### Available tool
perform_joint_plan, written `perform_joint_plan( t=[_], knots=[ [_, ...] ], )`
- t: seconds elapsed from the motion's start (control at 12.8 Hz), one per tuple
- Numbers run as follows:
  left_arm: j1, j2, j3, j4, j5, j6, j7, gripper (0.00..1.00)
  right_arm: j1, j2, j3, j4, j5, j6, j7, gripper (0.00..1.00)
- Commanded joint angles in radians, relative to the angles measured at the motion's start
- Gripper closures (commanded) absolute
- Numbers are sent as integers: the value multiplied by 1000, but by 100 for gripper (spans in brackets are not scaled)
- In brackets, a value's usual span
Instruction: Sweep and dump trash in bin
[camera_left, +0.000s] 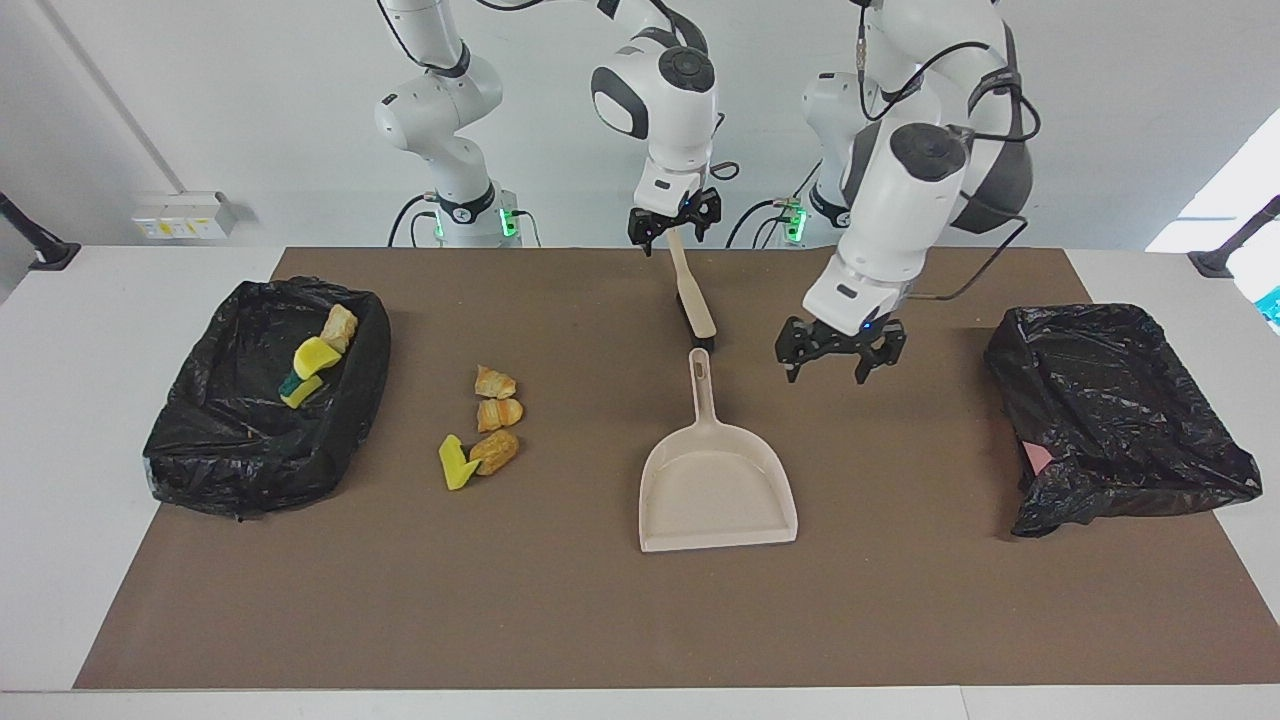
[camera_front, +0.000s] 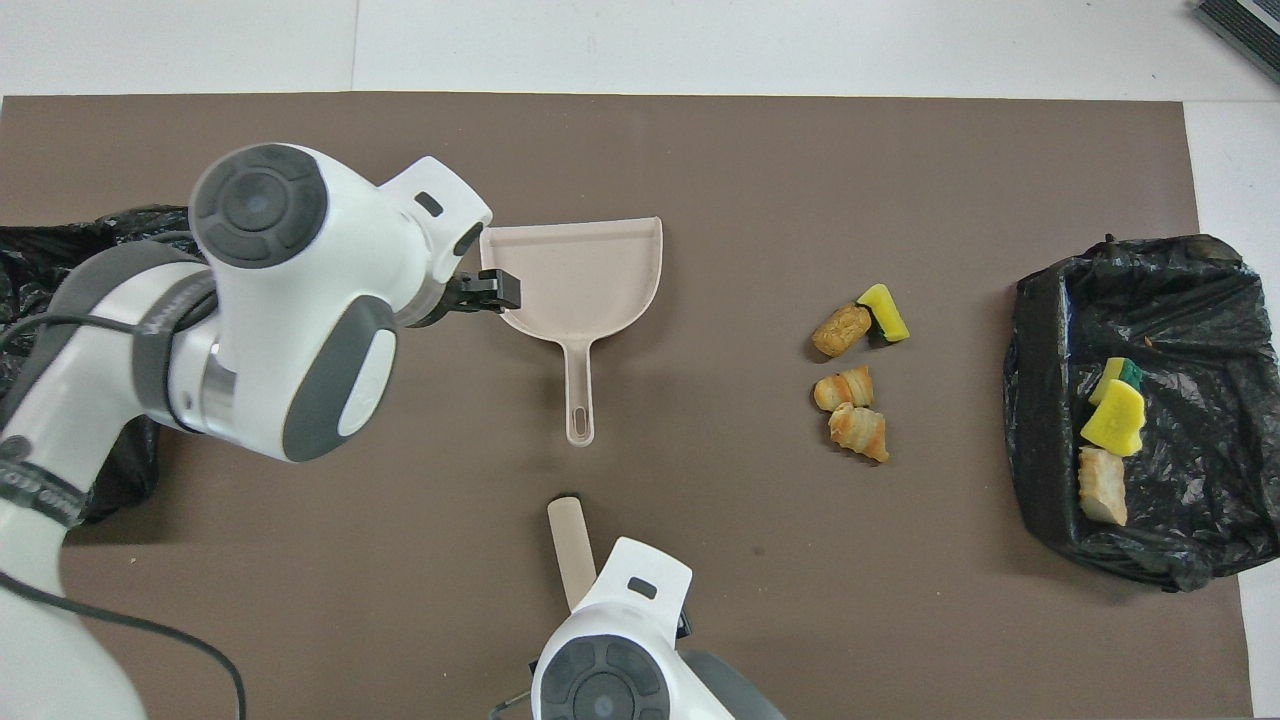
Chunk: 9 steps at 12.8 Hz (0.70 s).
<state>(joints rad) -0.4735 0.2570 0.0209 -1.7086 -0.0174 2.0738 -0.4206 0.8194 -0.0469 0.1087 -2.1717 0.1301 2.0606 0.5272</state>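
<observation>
I will next pick up the dustpan by its narrow handle (camera_front: 578, 391) with my left gripper, because the dustpan's broad scoop (camera_front: 585, 274) is too wide for my fingers.
Four trash pieces lie on the brown mat: three bread lumps (camera_left: 499, 412) (camera_front: 845, 388) and a yellow sponge scrap (camera_left: 458, 462) (camera_front: 884, 312). Three more pieces (camera_left: 316, 355) (camera_front: 1113, 420) lie in the black-lined bin (camera_left: 250, 470) (camera_front: 1040, 480) at the right arm's end. The beige dustpan (camera_left: 715, 480) (camera_front: 580, 270) lies flat mid-mat, handle toward the robots. My right gripper (camera_left: 675, 228) is open at the handle end of the beige brush (camera_left: 695, 300) (camera_front: 567, 545), which slants down to just nearer the robots than the dustpan's handle. My left gripper (camera_left: 840, 365) (camera_front: 490, 292) is open and empty, raised beside the dustpan.
A second black-lined bin (camera_left: 1120, 420) (camera_front: 60, 250) stands at the left arm's end of the mat. The white table (camera_left: 60, 400) surrounds the mat.
</observation>
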Motion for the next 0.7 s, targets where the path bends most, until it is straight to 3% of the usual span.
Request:
perform_joint_plan(
  t=[0.0, 0.31, 0.55, 0.62],
  knots=[
    [-75, 54, 19, -2, 31, 60, -93, 0, 52, 17, -1, -89, 25, 117, 49, 0],
    [-175, 64, 19, -116, 45, 112, -147, 0, 66, 88, -1, -99, 25, 188, 76, 0],
    [-197, 65, 17, -161, 50, 153, -178, 0, 66, 91, -1, -99, 25, 190, 73, 0],
    [-198, 64, 19, -161, 50, 140, -178, 7, 66, 91, -1, -99, 23, 190, 68, 0]
  ],
)
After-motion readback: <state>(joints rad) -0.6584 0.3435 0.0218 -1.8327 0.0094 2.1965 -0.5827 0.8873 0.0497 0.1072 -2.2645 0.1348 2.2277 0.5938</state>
